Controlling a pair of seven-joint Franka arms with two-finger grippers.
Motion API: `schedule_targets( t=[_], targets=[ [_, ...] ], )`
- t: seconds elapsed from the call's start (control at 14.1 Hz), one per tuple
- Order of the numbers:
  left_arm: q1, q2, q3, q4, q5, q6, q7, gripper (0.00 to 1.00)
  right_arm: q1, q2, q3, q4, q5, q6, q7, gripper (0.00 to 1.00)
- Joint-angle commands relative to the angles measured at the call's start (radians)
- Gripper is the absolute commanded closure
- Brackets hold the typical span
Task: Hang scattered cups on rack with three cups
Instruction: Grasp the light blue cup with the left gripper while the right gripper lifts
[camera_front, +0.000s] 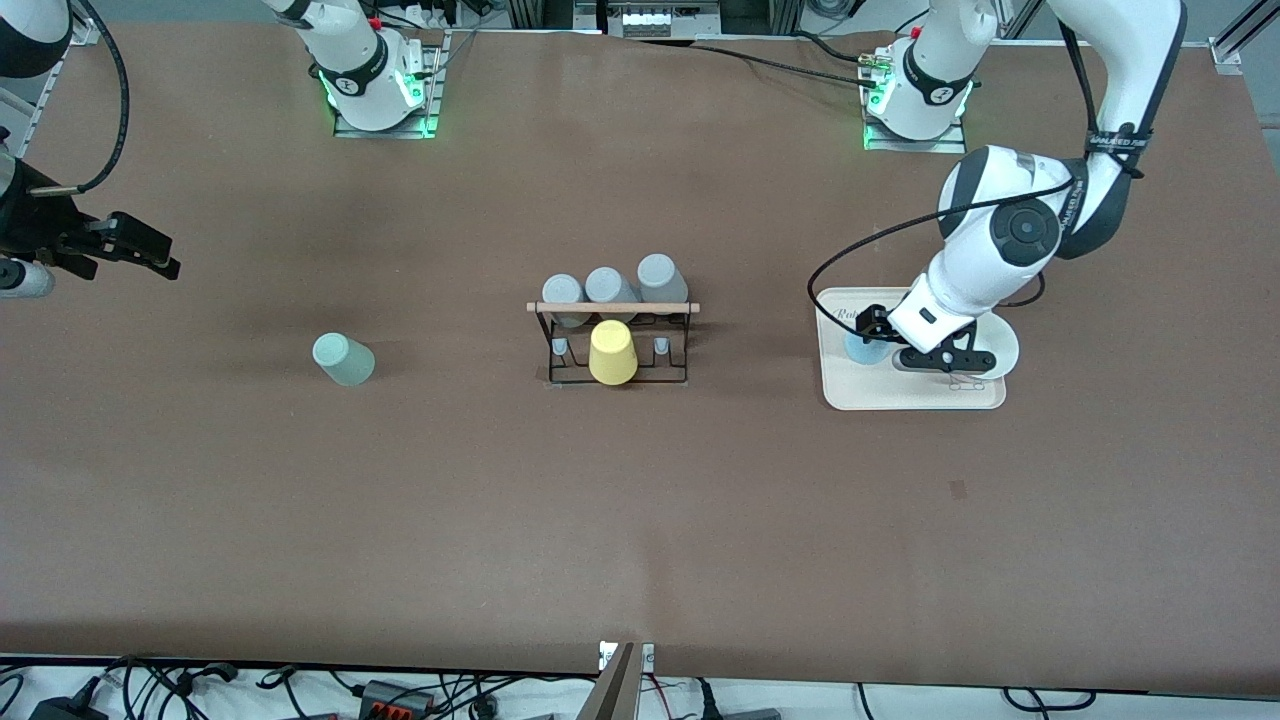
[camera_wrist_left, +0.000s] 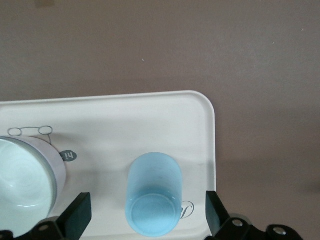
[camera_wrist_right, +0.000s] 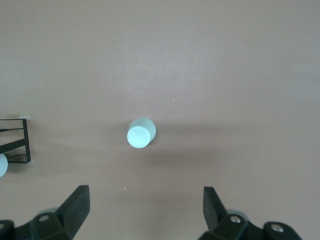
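Note:
My left gripper grabs the cup by its closed bottom end (camera_wrist_left: 151, 214) next, to leave the light blue cup's open end (camera_wrist_left: 157, 162) free to slide onto the rack.
The light blue cup (camera_front: 858, 349) stands upside down on the beige tray (camera_front: 900, 395) at the left arm's end of the table. My left gripper (camera_front: 872, 335) is low over it and open. In the left wrist view the blue cup (camera_wrist_left: 152, 197) stands between the spread fingers (camera_wrist_left: 77, 216), which do not touch it. The pale mint green cup (camera_front: 343, 359) stands on the table toward the right arm's end. My right gripper (camera_front: 160, 262) is open and empty, up over the table edge, with the mint cup (camera_wrist_right: 141, 133) in its view. The black wire rack (camera_front: 615, 375) with its wooden rod (camera_front: 613, 307) stands mid-table.
A yellow cup (camera_front: 612, 352) sits on the rack. Three grey cups (camera_front: 608, 287) stand just past the rod, farther from the front camera. A white bowl (camera_wrist_left: 25, 185) shares the tray (camera_wrist_left: 125, 115) with the blue cup. A rack corner (camera_wrist_right: 17, 140) shows in the right wrist view.

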Motion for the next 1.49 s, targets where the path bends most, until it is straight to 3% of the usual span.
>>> schedule_targets(
  t=[0.0,0.57,0.92,1.21,1.42],
  targets=[
    [0.01,-0.021,-0.014,-0.064,0.001,0.056,-0.024,0.0,-0.009,-0.003,0.009,0.002,0.004,0.008,-0.01,0.0],
    [-0.013,0.06,-0.012,-0.084,0.003,0.141,-0.033,0.01,-0.005,0.021,0.017,0.005,0.001,0.01,-0.008,0.0],
    [-0.012,0.06,-0.011,-0.084,0.056,0.141,-0.032,0.59,0.014,0.046,0.017,0.005,0.012,0.008,-0.003,0.0],
    [-0.01,0.024,-0.011,-0.054,0.065,0.072,-0.032,0.68,0.02,0.072,0.017,0.006,0.001,0.018,-0.005,0.0],
    [-0.013,0.02,-0.02,0.151,0.065,-0.181,-0.033,0.69,0.065,0.13,0.018,0.009,-0.003,0.033,-0.01,0.0]
  ],
)
